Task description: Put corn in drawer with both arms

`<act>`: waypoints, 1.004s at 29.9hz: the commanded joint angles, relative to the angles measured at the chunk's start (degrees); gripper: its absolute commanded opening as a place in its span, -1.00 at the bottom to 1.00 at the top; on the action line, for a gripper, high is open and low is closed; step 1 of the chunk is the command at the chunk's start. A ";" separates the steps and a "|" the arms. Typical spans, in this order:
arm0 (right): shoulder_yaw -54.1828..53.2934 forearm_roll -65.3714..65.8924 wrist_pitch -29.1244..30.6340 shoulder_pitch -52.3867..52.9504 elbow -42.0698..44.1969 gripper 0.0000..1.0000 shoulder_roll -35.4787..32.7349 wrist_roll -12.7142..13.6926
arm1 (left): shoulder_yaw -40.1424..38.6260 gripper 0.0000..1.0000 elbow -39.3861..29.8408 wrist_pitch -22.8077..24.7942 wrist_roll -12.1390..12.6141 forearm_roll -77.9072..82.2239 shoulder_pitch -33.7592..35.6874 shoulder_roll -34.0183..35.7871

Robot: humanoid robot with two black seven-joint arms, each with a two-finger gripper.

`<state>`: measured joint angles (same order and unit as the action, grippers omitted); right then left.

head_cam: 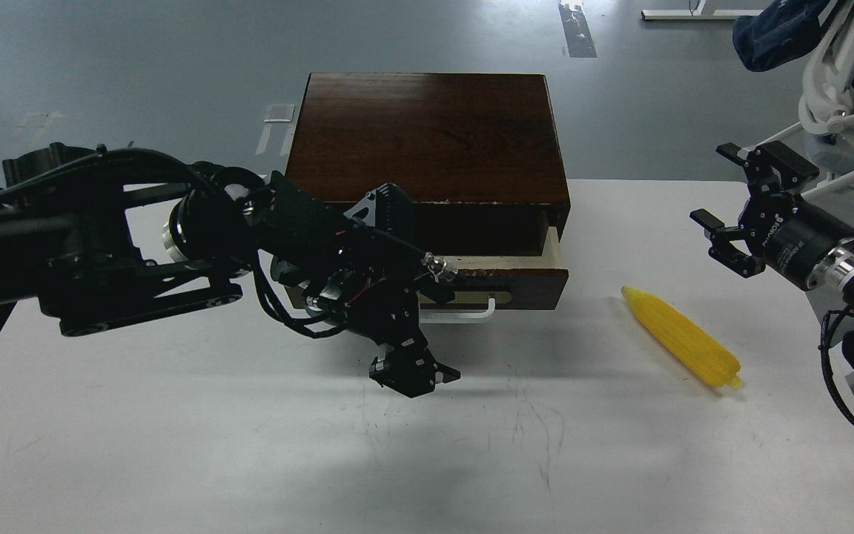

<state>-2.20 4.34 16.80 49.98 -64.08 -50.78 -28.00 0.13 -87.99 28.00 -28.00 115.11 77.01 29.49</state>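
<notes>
The corn needs to go into the drawer. My right gripper will grab the corn around its middle next.
The dark brown wooden box stands at the table's far middle. Its drawer is pulled partly out, and a strip of its cream inside wall shows at the right. My left gripper is at the left end of the white bar handle and hides that end; it is wide open around it, one finger hanging low over the table. The yellow corn lies on the table right of the drawer, tip pointing far-left. My right gripper is open and empty, above and to the right of the corn.
The white table ends just right of the corn, under my right arm. A white chair with a dark blue cloth stands on the grey floor at the far right.
</notes>
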 commanded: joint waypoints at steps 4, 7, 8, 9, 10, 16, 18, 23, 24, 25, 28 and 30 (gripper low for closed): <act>-0.08 32.25 -0.27 0.46 -0.25 0.98 -5.63 0.00 | -7.15 0.98 -0.95 0.00 0.00 -15.05 -0.02 5.57; 0.18 41.58 -0.36 1.34 -0.17 0.98 -7.75 0.00 | -10.49 0.98 -0.70 0.00 0.00 -26.81 -0.11 7.16; 0.27 43.54 -0.45 1.69 -0.08 0.98 -8.02 0.00 | -11.20 0.98 -0.52 0.00 0.00 -30.00 -0.11 7.34; 0.36 47.65 -0.71 2.22 0.10 0.98 -8.37 0.00 | -12.43 0.98 -0.08 0.00 0.00 -36.47 -0.28 7.86; 0.44 52.04 -1.41 2.40 0.27 0.98 -8.37 0.00 | -13.40 0.98 1.14 0.00 0.00 -42.98 -0.46 8.30; 2.10 68.85 -11.41 1.52 1.93 0.98 -7.50 0.00 | -13.93 0.98 2.82 0.00 0.00 -57.80 -1.51 11.29; 3.25 69.57 -12.92 1.52 2.38 0.98 -6.36 0.00 | -14.02 0.98 2.91 0.00 0.00 -58.77 -2.04 11.82; 7.56 70.10 -16.00 1.70 4.93 0.98 -1.78 0.00 | -16.13 0.98 6.59 0.00 0.00 -72.47 -2.31 12.35; 8.17 70.10 -16.35 1.61 5.54 0.98 -0.74 0.00 | -16.13 0.98 7.47 0.00 0.00 -75.79 -2.31 12.44; 8.18 70.10 -16.36 1.61 5.55 0.98 -0.72 0.00 | -16.13 0.98 7.48 0.00 0.00 -75.83 -2.31 12.44; 9.41 70.10 -16.80 1.61 5.63 0.98 1.38 0.00 | -16.22 0.98 8.27 0.00 0.00 -78.99 -3.80 13.75; 10.37 70.19 -16.80 1.61 6.16 0.97 2.17 0.00 | -16.31 0.98 8.27 0.00 0.00 -78.99 -5.11 14.54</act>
<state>6.95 74.46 0.09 51.61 -58.48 -49.85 -28.01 -16.02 -79.90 27.99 -28.00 36.90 73.45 43.02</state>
